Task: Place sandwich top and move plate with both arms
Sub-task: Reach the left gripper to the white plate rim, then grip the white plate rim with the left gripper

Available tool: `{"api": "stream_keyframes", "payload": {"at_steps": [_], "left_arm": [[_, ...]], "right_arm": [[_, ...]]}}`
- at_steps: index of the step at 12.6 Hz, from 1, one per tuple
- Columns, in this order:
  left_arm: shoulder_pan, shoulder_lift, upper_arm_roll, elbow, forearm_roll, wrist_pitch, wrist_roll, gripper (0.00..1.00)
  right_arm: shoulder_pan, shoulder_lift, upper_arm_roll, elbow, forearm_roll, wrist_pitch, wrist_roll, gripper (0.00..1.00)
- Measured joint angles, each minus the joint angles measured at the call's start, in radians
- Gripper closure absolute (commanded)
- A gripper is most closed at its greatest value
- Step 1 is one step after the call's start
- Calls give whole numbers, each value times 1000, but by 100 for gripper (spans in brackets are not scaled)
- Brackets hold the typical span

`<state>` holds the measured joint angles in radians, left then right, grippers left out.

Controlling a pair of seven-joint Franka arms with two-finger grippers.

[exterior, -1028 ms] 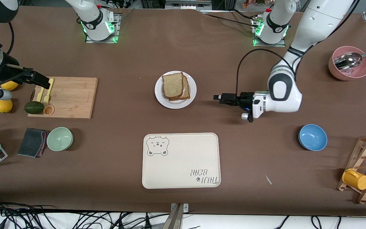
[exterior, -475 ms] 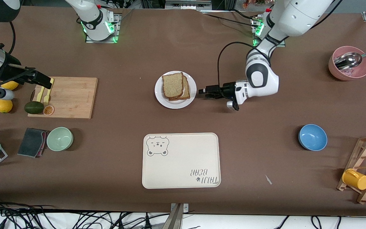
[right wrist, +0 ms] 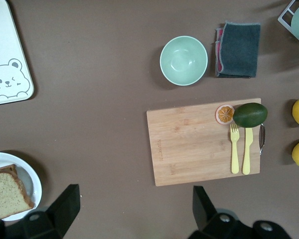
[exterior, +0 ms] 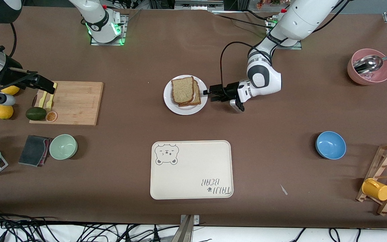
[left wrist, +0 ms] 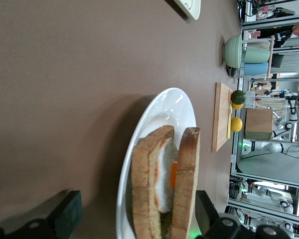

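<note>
Next, my left gripper grabs the white plate by its rim (exterior: pixel 204 94), to move the sandwich onto the bear-print tray (exterior: pixel 191 169).
The sandwich top (exterior: pixel 182 89), a speckled tan slice, lies on a lower slice with egg on the white plate (exterior: pixel 185 109) at mid-table. My left gripper (exterior: pixel 207 94) is open and level with the table at the plate's rim toward the left arm's end. In the left wrist view the sandwich top (left wrist: pixel 186 189), the egg and the plate (left wrist: pixel 159 112) sit between the spread fingers of the left gripper (left wrist: pixel 137 219). My right gripper (exterior: pixel 47 88) is open and empty over the cutting board's end. In the right wrist view the right gripper (right wrist: pixel 134 209) hangs over bare table.
A cream bear-print tray (exterior: pixel 191 169) lies nearer the front camera than the plate. A cutting board (exterior: pixel 74 103) holds a fork, a knife, an avocado and an orange slice. A green bowl (exterior: pixel 63 146), a blue bowl (exterior: pixel 330 145), a pink bowl (exterior: pixel 369 71) and a mug rack (exterior: pixel 386 178) stand around.
My left arm has swung from the open table toward the left arm's end in to the plate, and its open gripper now reaches the rim. The right arm has hardly moved.
</note>
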<state>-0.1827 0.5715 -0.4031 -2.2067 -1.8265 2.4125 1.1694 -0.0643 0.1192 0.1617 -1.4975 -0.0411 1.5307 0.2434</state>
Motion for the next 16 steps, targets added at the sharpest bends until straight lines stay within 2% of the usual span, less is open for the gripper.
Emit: {"api": "stream_keyframes", "payload": {"at_steps": [3, 8, 13, 16], "left_arm": [[0, 10, 1, -1, -2, 0, 6, 1], [-40, 11, -5, -3, -77, 36, 14, 27], [-57, 11, -4, -10, -83, 45, 32, 32], [-53, 11, -3, -15, -83, 46, 43, 45]], "right_arm": [[0, 2, 0, 0, 0, 2, 0, 0], [1, 3, 0, 0, 22, 26, 0, 0], [1, 3, 3, 0, 34, 42, 0, 0], [2, 12, 4, 0, 34, 42, 0, 0]]}}
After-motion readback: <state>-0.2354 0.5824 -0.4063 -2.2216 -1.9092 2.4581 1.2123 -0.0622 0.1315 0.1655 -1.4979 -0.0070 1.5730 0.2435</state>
